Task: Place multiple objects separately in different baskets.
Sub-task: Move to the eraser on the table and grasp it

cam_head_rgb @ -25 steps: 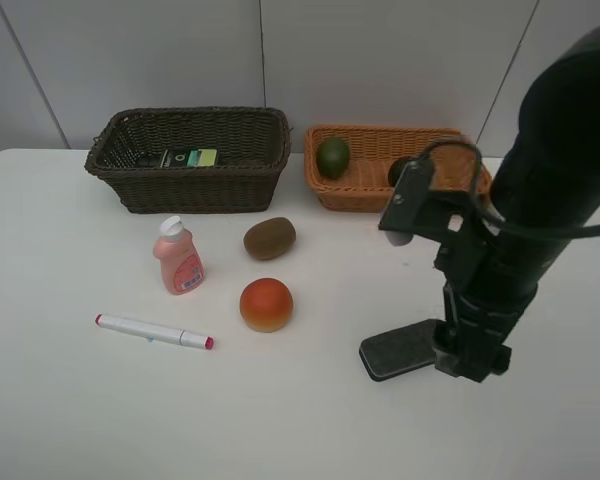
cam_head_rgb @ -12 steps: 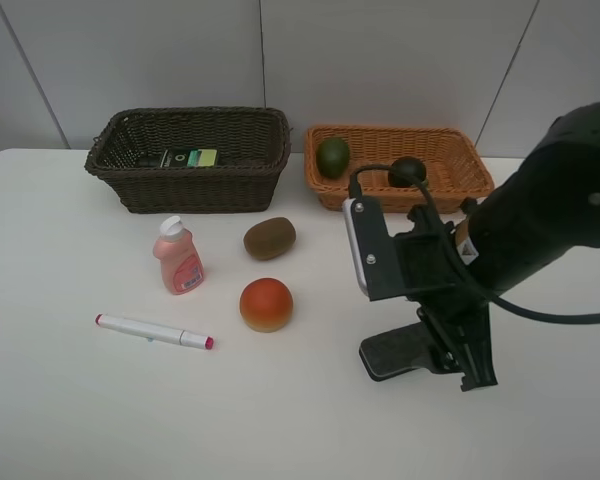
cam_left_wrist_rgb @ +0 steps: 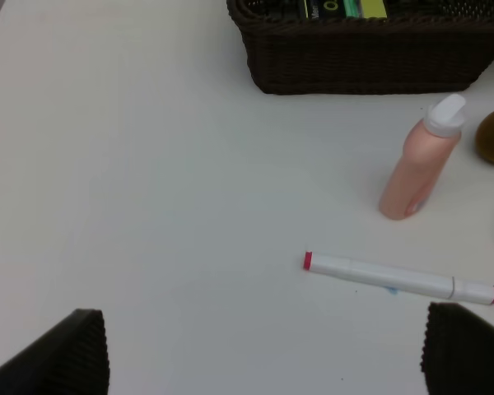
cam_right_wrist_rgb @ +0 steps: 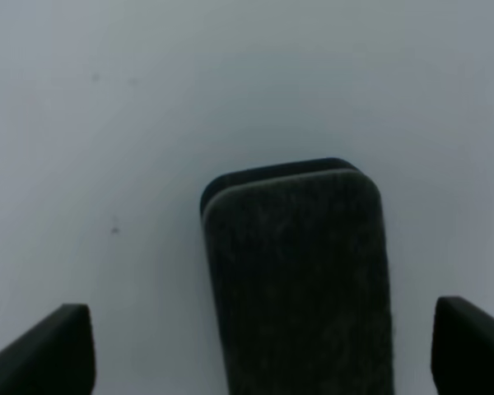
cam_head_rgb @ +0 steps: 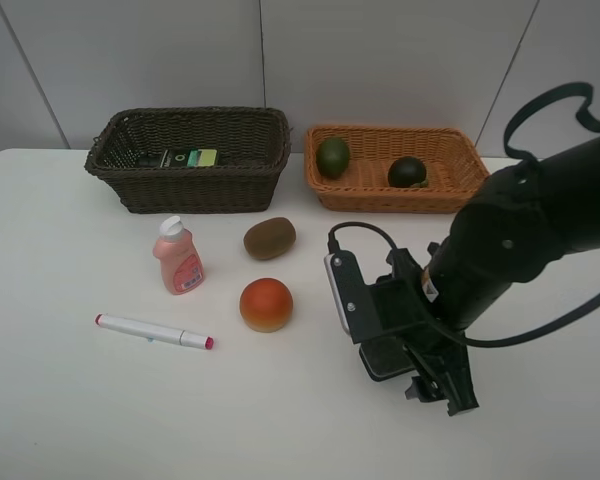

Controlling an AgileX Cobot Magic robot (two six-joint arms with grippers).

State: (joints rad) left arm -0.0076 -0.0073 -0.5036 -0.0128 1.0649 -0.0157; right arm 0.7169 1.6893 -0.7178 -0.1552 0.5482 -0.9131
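Observation:
My right gripper needs to go down before it closes on the dark eraser (cam_head_rgb: 380,359) (cam_right_wrist_rgb: 296,271). Its fingers are above the eraser, and the eraser shows between them.
The dark eraser (cam_head_rgb: 380,359) lies flat on the white table, half hidden under my right arm. My right gripper (cam_head_rgb: 412,376) hangs low over it, open, and its two fingertips (cam_right_wrist_rgb: 59,350) stand either side of the eraser (cam_right_wrist_rgb: 296,271) without touching. The kiwi (cam_head_rgb: 270,238), orange-red fruit (cam_head_rgb: 266,304), pink bottle (cam_head_rgb: 178,257) and marker (cam_head_rgb: 153,331) sit on the table. The dark basket (cam_head_rgb: 200,187) holds the green box (cam_head_rgb: 185,157). In the light basket (cam_head_rgb: 380,192) lie a green fruit (cam_head_rgb: 332,157) and a dark-green round fruit (cam_head_rgb: 407,172). My left gripper (cam_left_wrist_rgb: 263,354) is open above bare table near the marker (cam_left_wrist_rgb: 399,278).
The bottle (cam_left_wrist_rgb: 416,164) stands upright between the dark basket (cam_left_wrist_rgb: 362,62) and the marker. Both baskets sit along the far edge against a grey wall. A cable (cam_head_rgb: 540,105) loops above my right arm.
My right arm has dropped and tilted down over the eraser, uncovering the dark-green fruit in the light basket. Nothing else on the table has moved.

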